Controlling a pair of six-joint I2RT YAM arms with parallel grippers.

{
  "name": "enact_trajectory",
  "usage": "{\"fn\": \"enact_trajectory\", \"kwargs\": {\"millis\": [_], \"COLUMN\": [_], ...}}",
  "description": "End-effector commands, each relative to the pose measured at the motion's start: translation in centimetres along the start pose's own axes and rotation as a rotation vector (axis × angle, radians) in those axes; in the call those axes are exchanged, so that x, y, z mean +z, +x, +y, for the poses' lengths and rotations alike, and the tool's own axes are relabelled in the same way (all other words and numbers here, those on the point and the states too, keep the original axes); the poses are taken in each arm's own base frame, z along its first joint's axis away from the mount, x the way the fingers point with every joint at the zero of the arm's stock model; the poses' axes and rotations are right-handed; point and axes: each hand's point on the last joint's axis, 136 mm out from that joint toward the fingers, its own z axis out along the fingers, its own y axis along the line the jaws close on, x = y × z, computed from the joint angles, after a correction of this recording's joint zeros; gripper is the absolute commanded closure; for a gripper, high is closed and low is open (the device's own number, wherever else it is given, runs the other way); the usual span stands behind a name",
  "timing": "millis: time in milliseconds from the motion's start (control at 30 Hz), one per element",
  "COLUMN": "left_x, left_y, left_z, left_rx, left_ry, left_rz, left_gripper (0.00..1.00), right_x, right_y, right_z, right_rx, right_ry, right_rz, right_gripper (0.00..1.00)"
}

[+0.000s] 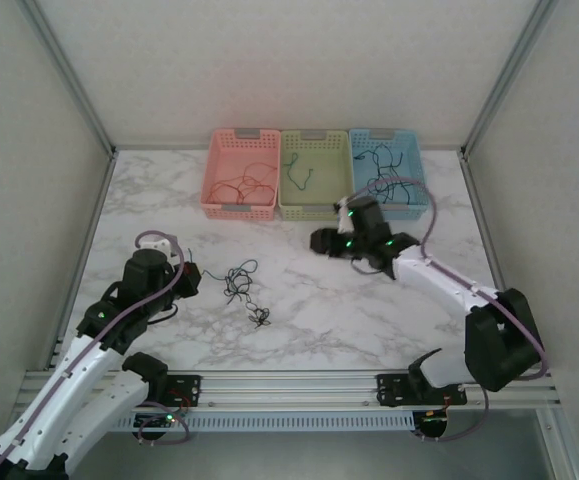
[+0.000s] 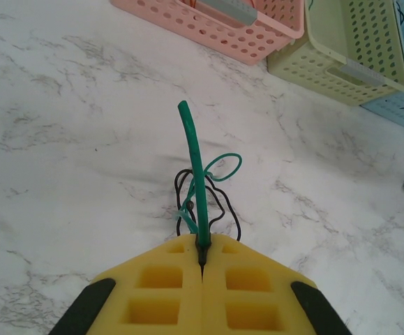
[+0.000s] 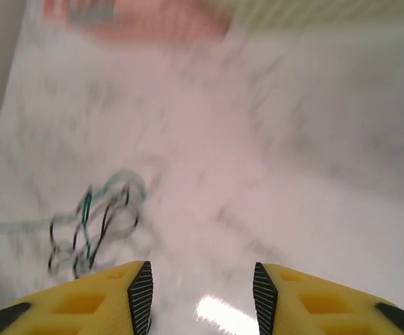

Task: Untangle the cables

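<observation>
My right gripper grabs the black cable by the knotted end nearer the front, clear of the green cable (image 2: 192,150) next, to untangle the cables.
A small tangle of green and black cables (image 1: 241,282) lies on the marble table, with a knotted end (image 1: 259,317) nearer the front. My left gripper (image 2: 203,252) is shut on a green cable (image 2: 192,150), which sticks up from the yellow fingertips; black loops (image 2: 224,206) lie just beyond them. Seen from above, the left gripper (image 1: 187,278) sits left of the tangle. My right gripper (image 3: 202,293) is open and holds nothing. Its view is blurred, with the tangle (image 3: 93,223) at lower left. From above, the right gripper (image 1: 321,240) hovers in front of the green basket.
Three baskets stand in a row at the back: pink (image 1: 219,190) with red wires, green (image 1: 291,205) with a dark wire, blue (image 1: 414,165) with black wires. Frame posts and side walls border the table.
</observation>
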Motion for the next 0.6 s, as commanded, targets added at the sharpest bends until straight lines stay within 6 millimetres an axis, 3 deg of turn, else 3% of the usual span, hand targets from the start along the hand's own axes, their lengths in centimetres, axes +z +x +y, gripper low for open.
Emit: {"fn": "enact_trajectory", "kwargs": {"millis": [0, 233, 400, 567], "left_x": [0.2, 0.5, 0.5, 0.4], "left_y": [-0.1, 0.0, 0.0, 0.1], "left_z": [0.2, 0.5, 0.4, 0.5], "left_rx": [-0.008, -0.012, -0.017, -0.014], "left_ry": [0.0, -0.015, -0.011, -0.014], "left_rz": [-0.011, -0.004, -0.004, -0.003], "left_gripper": [1.0, 1.0, 1.0, 1.0], "right_x": [1.9, 6.5, 8.9, 9.7], "right_y": [2.9, 8.3, 9.1, 8.8], "right_z": [5.3, 9.8, 10.0, 10.8], "right_rx": [-0.04, -0.081, -0.067, -0.059], "right_ry": [-0.164, -0.228, -0.195, -0.21], "right_rz": [0.059, 0.211, 0.251, 0.254], "right_gripper": [0.5, 0.5, 0.52, 0.53]}}
